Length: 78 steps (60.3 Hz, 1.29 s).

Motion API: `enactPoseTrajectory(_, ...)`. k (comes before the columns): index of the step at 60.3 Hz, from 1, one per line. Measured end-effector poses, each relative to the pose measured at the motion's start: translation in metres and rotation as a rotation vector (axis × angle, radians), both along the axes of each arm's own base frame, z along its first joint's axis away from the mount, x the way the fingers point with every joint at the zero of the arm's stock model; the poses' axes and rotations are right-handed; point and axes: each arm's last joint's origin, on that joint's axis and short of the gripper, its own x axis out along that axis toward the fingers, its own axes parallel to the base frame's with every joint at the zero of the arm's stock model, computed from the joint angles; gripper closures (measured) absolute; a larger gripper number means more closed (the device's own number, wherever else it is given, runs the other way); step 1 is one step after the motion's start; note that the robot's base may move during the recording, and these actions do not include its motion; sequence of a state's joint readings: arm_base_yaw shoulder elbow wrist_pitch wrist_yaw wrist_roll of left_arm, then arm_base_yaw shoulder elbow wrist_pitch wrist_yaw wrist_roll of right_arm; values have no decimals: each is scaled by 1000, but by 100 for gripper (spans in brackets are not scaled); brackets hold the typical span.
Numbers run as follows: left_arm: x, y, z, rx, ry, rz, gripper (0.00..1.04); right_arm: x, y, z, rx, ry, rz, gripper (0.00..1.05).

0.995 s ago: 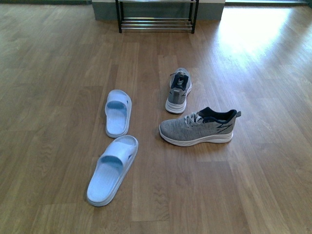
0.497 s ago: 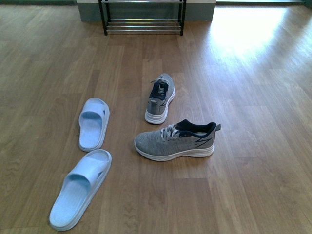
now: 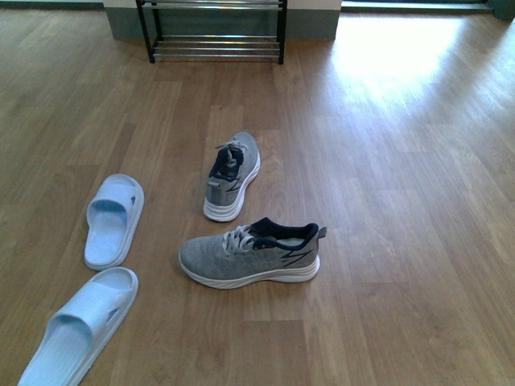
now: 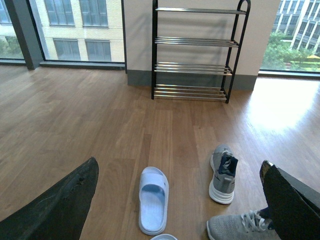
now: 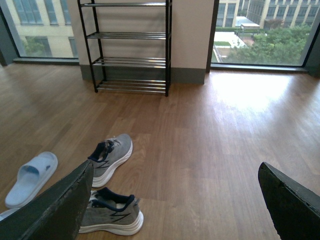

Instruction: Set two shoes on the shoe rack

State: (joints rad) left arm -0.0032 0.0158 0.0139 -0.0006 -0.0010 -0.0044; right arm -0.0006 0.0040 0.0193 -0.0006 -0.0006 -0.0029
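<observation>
My left gripper grabs the grey knit sneaker by its laced midsection (image 3: 236,155) next, to set the shoe on the rack (image 3: 213,48).
Two grey knit sneakers lie on the wood floor: the near one (image 3: 249,252) sideways with its toe to the left, the far one (image 3: 232,174) pointing away, toward the rack. Two pale blue slides lie to their left, one further off (image 3: 114,219) and one near the bottom edge (image 3: 79,326). The black-framed shoe rack (image 3: 213,48) with chrome bars stands against the far wall; all its tiers show in the left wrist view (image 4: 196,52) and right wrist view (image 5: 131,47). Neither gripper shows in the front view. My left gripper (image 4: 180,200) and right gripper (image 5: 175,200) are open, empty, above the floor.
Large windows flank the wall behind the rack (image 4: 75,30). A bright patch of sunlight lies on the floor at the right (image 3: 402,56). Bare wood floor (image 3: 402,241) stretches right of the sneakers and between them and the rack.
The front view has shifted: shoes and rack slid left and lower in the picture, the near slide now partly cut off at the bottom left. The shoes themselves have not moved on the floor.
</observation>
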Motion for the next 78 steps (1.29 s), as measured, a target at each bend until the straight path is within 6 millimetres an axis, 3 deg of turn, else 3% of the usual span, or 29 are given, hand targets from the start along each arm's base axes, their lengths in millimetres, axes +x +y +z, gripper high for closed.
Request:
enactPoseTrajectory(33, 0, 0, 0, -1, 0, 0, 9, 0, 0, 0, 0, 0, -4, 9)
enactPoseTrajectory(42, 1, 3, -4, -285, 422, 315, 9, 0, 0, 0, 0, 0, -2, 9)
enactPoseTrajectory(47, 0, 4, -10, -457, 472, 387, 9, 0, 0, 0, 0, 0, -2, 9)
enactPoseTrajectory(60, 6, 9, -13, -748, 534, 373, 9, 0, 0, 0, 0, 0, -1, 9)
enactPoseTrajectory(69, 50, 23, -16, -805, 576, 429, 9, 0, 0, 0, 0, 0, -1, 9)
enactPoseTrajectory(78, 106, 4, -19, -740, 726, 305, 9, 0, 0, 0, 0, 0, -1, 9)
